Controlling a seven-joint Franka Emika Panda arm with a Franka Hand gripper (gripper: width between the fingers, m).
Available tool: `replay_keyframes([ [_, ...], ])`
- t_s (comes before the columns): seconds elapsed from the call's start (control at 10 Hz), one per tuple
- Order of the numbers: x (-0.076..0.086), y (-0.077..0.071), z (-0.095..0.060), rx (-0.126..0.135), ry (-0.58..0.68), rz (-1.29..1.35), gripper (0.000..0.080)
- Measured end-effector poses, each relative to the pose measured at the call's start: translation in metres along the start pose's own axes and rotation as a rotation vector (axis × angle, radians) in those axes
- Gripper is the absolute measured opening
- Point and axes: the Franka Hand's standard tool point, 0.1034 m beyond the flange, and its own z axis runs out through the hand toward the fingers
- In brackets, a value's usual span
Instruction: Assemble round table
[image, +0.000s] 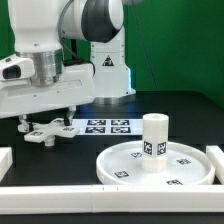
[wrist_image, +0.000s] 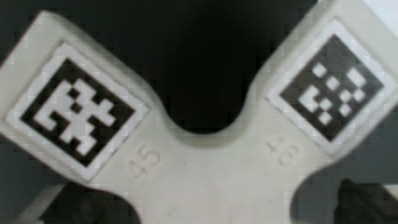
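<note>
I have my gripper's dark fingers on both sides of the base piece's middle (image: 50, 131) (wrist_image: 215, 185), below its tagged arms, and my gripper should now close on the base piece.
The white cross-shaped base piece (image: 47, 134) lies on the black table at the exterior view's left, next to the marker board. My gripper (image: 45, 122) is lowered right onto it. In the wrist view the base piece (wrist_image: 205, 150) fills the frame with two tagged arms spreading away. My gripper (wrist_image: 210, 208) straddles its middle, with dark fingers (wrist_image: 365, 200) wide apart on either side and a grey gap showing on one side. The large rimmed round disc (image: 125, 165) lies at the right with the short cylindrical leg (image: 153, 143) standing upright on it.
The marker board (image: 106, 126) lies flat just behind and right of the base piece. White border rails run along the front (image: 60, 198), the left (image: 5, 158) and the right (image: 216, 156). The robot's base (image: 108, 70) stands at the back.
</note>
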Motion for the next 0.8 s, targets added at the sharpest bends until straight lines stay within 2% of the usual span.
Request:
replay_keyframes([
  [0.6, -0.0013, -0.0002, 0.0023, -0.004, -0.001, -0.003, 0.0649],
  [0.7, -0.0013, -0.0002, 0.0023, -0.004, -0.001, -0.003, 0.0526],
  [0.8, -0.001, 0.0001, 0.002, -0.005, 0.0, -0.003, 0.0445],
])
